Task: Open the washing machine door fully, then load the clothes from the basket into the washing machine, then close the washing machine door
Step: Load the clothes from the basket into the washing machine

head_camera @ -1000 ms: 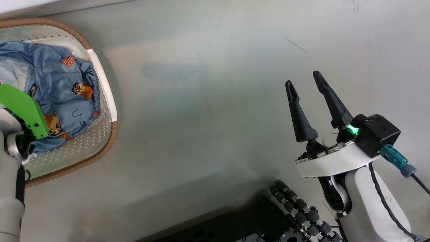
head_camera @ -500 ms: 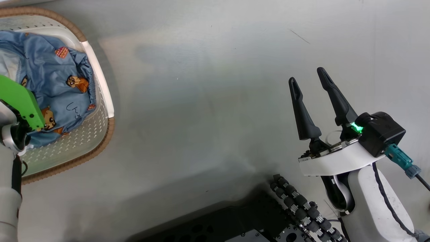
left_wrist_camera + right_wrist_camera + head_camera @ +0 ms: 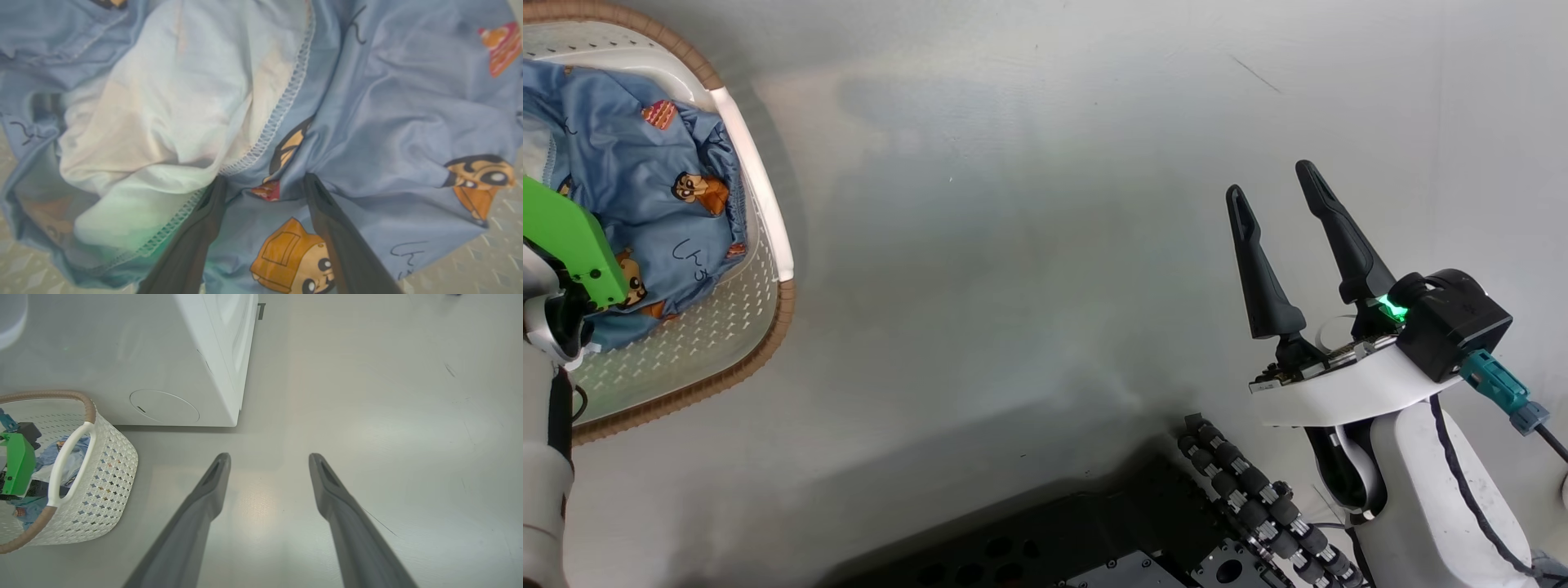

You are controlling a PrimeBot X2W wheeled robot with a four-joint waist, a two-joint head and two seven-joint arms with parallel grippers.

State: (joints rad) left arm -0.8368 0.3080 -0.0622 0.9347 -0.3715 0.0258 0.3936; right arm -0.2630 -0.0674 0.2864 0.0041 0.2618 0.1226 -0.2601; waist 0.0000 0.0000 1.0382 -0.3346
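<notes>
My left gripper needs to grab the clothes [image 3: 662,188] next by the blue fold that bunches up beside the stitched seam, because the rest of the clothes lies slack.
The cream-white basket [image 3: 761,214] with its brown rim stands on the floor at the left. The clothes [image 3: 662,188], light blue with orange-brown cartoon figures, lie in it. My left gripper [image 3: 265,179] is open, its fingertips pressed down into the clothes [image 3: 388,102] with a fold of blue fabric between them, next to a cream-white strip. My right gripper [image 3: 1271,181] hangs open over bare floor, far to the right of the basket. In the right wrist view the washing machine [image 3: 163,355] shows its lower white corner beyond the basket [image 3: 106,477]. The washing machine door is mostly out of view.
Grey floor [image 3: 1013,245] spreads between the basket and my right arm. My dark base with its roller wheels [image 3: 1250,506] sits at the lower edge. A green part of my left arm [image 3: 16,469] reaches down inside the basket.
The whole head picture has shifted a little, so the camera moved. My left arm stays down in the basket on the clothes. Both grippers remain open.
</notes>
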